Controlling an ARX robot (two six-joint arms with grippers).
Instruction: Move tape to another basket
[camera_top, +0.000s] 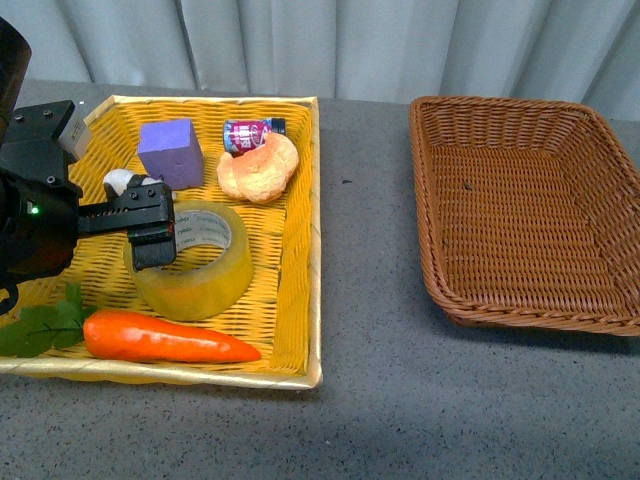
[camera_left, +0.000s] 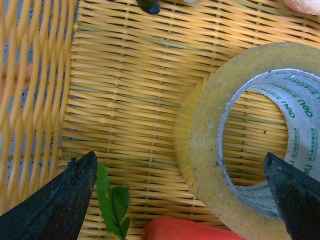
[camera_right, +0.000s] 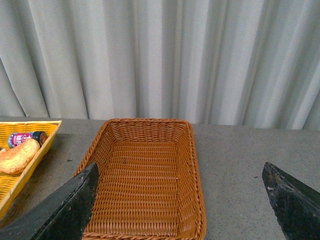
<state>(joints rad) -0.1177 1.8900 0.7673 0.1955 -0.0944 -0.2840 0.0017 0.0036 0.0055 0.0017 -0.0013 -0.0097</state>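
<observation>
My left gripper will grab the tape (camera_left: 210, 125) by its ring side (camera_left: 202, 140) next. Then it can pass the tape to my right gripper, which will put it in the brown wicker basket.
The tape (camera_top: 200, 262), a wide yellowish roll with a white printed core, lies flat in the yellow woven basket (camera_top: 300, 250) at the left. My left gripper (camera_top: 152, 228) is open and hangs over the roll's left side. In the left wrist view the left gripper (camera_left: 180, 156) straddles the left wall of the tape (camera_left: 210, 125), with one fingertip (camera_left: 82, 175) outside the roll and the other fingertip (camera_left: 287, 180) over its core. The brown wicker basket (camera_top: 430, 200) stands empty at the right. My right gripper (camera_right: 180, 172) is open and empty in front of the brown basket (camera_right: 192, 165).
The yellow basket also holds a carrot (camera_top: 160, 340) in front of the tape, a purple block (camera_top: 170, 150), a bread roll (camera_top: 258, 168), a small bottle (camera_top: 250, 133) and a small white and black object (camera_top: 122, 182). Grey table (camera_top: 365, 300) lies between the baskets.
</observation>
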